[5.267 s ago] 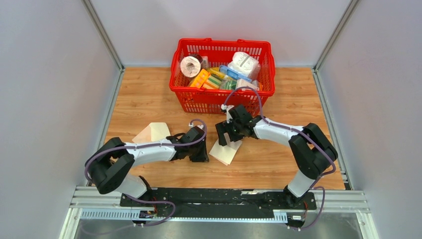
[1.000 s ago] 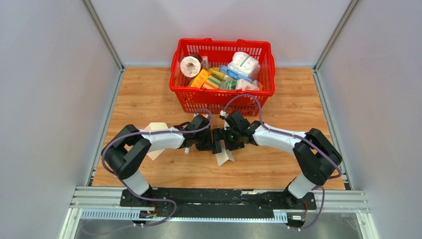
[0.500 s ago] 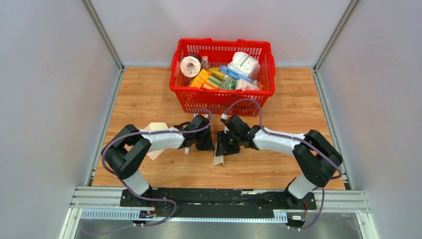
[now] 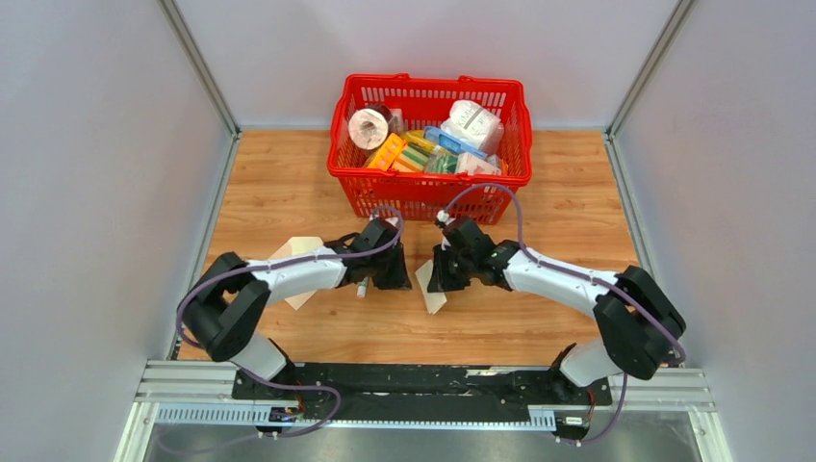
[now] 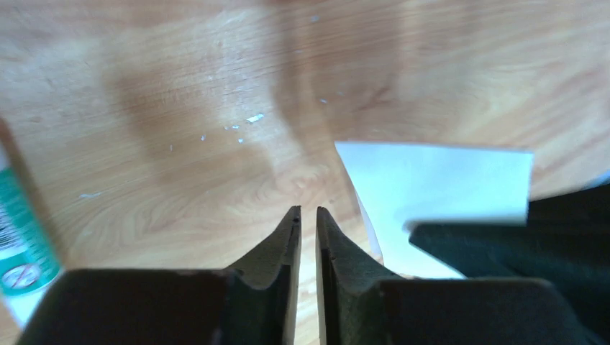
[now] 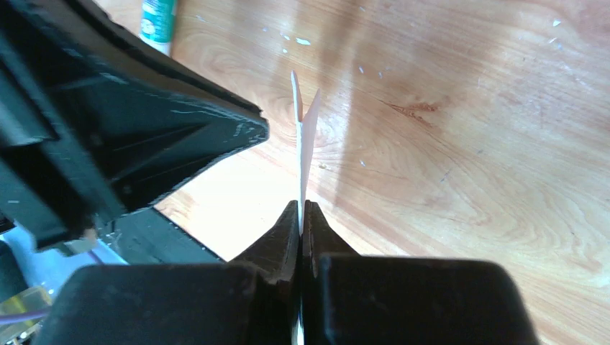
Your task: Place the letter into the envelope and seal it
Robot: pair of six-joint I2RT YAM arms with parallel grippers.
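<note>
The letter's end at my right gripper has to stay free to enter the envelope [image 4: 299, 251], so my left gripper will pinch the letter's facing edge next, with its layers together.
The letter [image 4: 435, 298], a pale whitish sheet, hangs on edge just above the table, between the two arms. My right gripper [image 4: 436, 277] is shut on its upper part. In the right wrist view the letter [image 6: 305, 136] runs edge-on out of the right gripper [image 6: 301, 203], with its far corner split into two layers. My left gripper [image 4: 408, 279] is a short way left of the sheet and not touching it. Its jaws [image 5: 308, 210] stand a narrow slit apart with only wood between them, and the letter [image 5: 431, 180] lies to their right. The tan envelope [image 4: 299, 251] lies flat on the left, partly under the left arm.
A red basket [image 4: 385, 198] full of groceries stands at the back centre, just beyond both grippers. A small green-and-white glue stick [image 4: 362, 289] lies under the left wrist, also seen as the glue stick [image 5: 18, 241] and the glue stick [image 6: 158, 18]. Grey walls close in both sides.
My right gripper has closed on the letter. The left gripper's jaws have parted slightly and drawn back to the left, away from the sheet. The right arm has shifted a little to the right.
</note>
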